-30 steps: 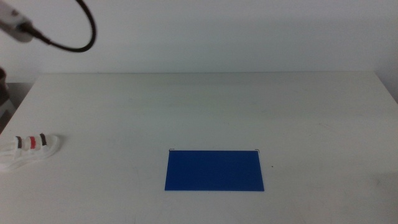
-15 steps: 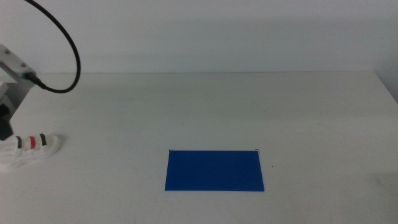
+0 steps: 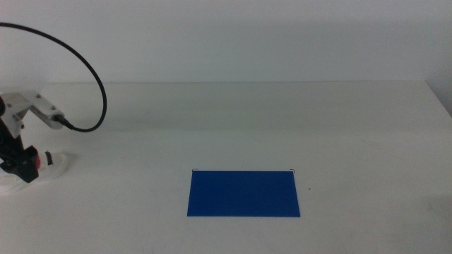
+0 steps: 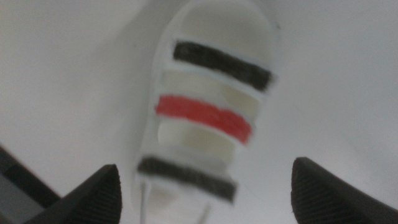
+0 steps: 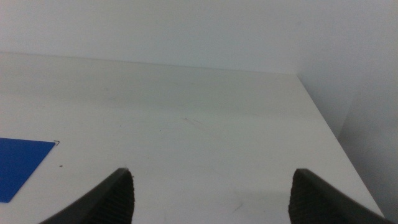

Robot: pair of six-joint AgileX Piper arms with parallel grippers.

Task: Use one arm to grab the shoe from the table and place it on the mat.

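My left gripper needs to move lower before it closes on the strap, because its fingers are above the shoe's rear black strap (image 4: 186, 178).
The white shoe (image 3: 49, 166) lies at the table's far left edge, largely covered by my left arm in the middle view. In the left wrist view the shoe (image 4: 208, 115) fills the picture, showing its black, red and black straps. My left gripper (image 4: 208, 190) hangs open just above it, one jaw on either side of the shoe's near end, touching nothing. The left gripper (image 3: 20, 169) is low over the shoe in the middle view. The blue mat (image 3: 244, 192) lies flat at the table's front centre. My right gripper (image 5: 211, 190) is open over bare table (image 5: 199, 124), away from the shoe.
A black cable (image 3: 88, 70) loops above the left arm. The table's right edge (image 5: 336, 143) shows in the right wrist view, with a corner of the mat (image 5: 18, 162) on the other side.
My left arm has come down from the upper left corner onto the shoe, now covering most of it. The shoe and the mat have not moved.
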